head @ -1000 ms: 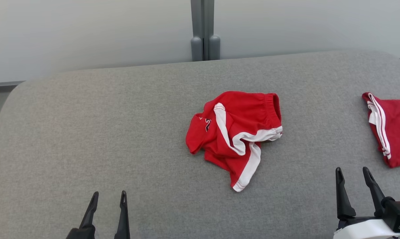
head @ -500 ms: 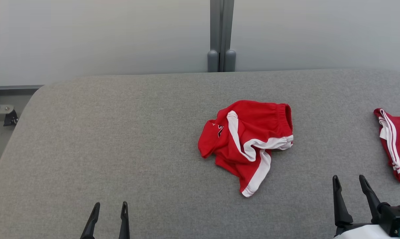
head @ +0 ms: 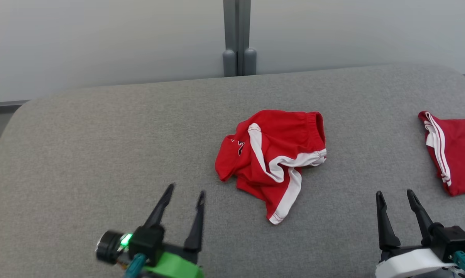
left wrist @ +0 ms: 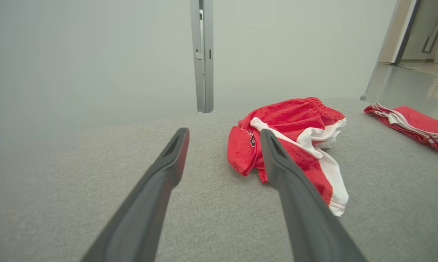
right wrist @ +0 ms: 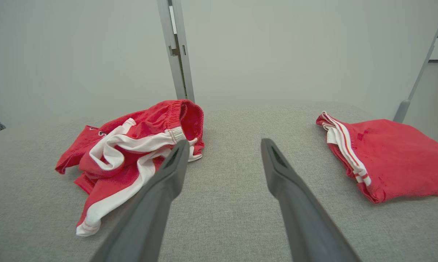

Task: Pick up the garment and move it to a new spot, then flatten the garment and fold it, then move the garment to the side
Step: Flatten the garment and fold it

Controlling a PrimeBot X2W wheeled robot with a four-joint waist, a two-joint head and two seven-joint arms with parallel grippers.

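My left gripper grabs the crumpled garment (head: 273, 154) by its waistband's white-striped edge (head: 322, 155) next, to move it.
A crumpled red garment (head: 273, 154) with white side stripes lies bunched near the middle of the grey padded surface (head: 101, 146); it looks like a pair of shorts. The left wrist view has this garment (left wrist: 295, 145) ahead and to the right, the right wrist view has the garment (right wrist: 131, 149) ahead and to the left. My left gripper (head: 186, 190) stands open to the garment's lower left, a short way off, with nothing between its fingers. Further off at the lower right, my right gripper (head: 394, 194) is open and empty too.
A second red cloth (head: 454, 154) with white stripes lies folded at the surface's right edge, also visible as the folded cloth (right wrist: 386, 156) in the right wrist view. A grey post (head: 238, 36) stands against the pale wall behind. The surface's left side is bare.
The head camera has swung, shifting the whole picture. My left gripper has come up and rightwards towards the garment, its wrist now in view. The right gripper has barely moved.
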